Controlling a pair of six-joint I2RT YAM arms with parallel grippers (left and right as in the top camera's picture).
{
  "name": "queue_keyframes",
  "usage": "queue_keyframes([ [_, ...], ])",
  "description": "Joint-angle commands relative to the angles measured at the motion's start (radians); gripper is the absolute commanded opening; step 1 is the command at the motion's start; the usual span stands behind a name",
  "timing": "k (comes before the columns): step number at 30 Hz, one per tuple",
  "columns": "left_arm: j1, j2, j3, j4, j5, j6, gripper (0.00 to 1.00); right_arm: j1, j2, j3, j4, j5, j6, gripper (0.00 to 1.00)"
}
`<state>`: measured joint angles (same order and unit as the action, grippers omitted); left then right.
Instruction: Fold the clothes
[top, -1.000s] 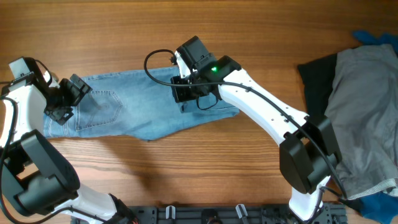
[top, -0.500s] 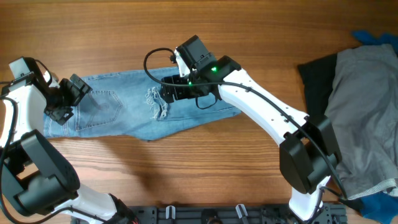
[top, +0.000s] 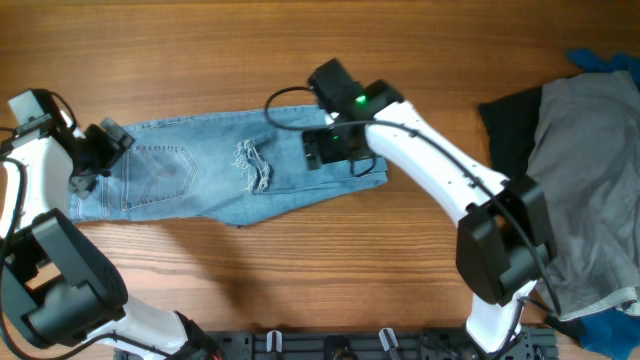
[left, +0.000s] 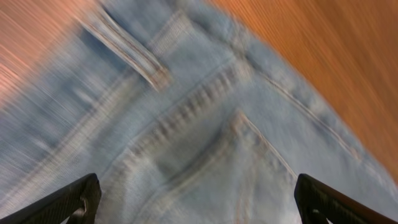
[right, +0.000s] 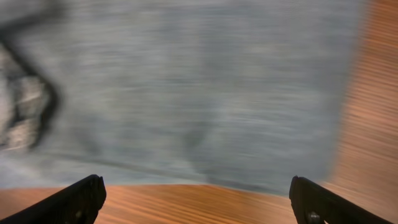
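Note:
My left gripper needs to grab the light blue jeans next at the waistband end (left: 84, 115), beside the belt loop (left: 127, 51). It can then fold them over the legs.
The light blue jeans (top: 200, 170) lie flat across the left half of the table, one leg folded back so that its frayed hem (top: 251, 166) rests near the back pocket (top: 160, 172). My left gripper (top: 100, 155) hovers open over the waistband end. In the left wrist view its open gripper (left: 198, 196) stands above pocket stitching (left: 249, 134) and a belt loop (left: 127, 53). My right gripper (top: 335, 145) is open above the folded edge at the right. In the blurred right wrist view this gripper (right: 196, 196) holds nothing, with denim (right: 186, 81) above bare wood.
A grey garment (top: 585, 180) is piled at the table's right edge over black fabric (top: 510, 125). Bright blue fabric (top: 605, 62) shows at the far right corner and more of it (top: 612, 330) at the near right. Wooden tabletop (top: 330, 270) lies in front of the jeans.
My right gripper has opened, let go of the jeans leg and moved right; the frayed hem now lies on the jeans. My left gripper shifted slightly left, still open.

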<state>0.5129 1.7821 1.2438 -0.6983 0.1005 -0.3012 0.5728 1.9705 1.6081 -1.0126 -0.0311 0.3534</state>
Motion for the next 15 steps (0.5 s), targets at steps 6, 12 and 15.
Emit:
queue_keyframes([
  [6, 0.164, 0.016, 0.000, 0.158, -0.140, 0.010, 1.00, -0.148, -0.011, 0.016, -0.065, 0.058, -0.014, 1.00],
  [12, 0.224, 0.137, 0.000, 0.148, 0.126, 0.188, 0.95, -0.156, -0.011, 0.016, -0.066, 0.058, -0.014, 1.00],
  [15, 0.232, 0.195, 0.000, 0.128, 0.166, 0.264, 0.96, -0.156, -0.011, 0.016, -0.066, 0.058, -0.014, 1.00],
])
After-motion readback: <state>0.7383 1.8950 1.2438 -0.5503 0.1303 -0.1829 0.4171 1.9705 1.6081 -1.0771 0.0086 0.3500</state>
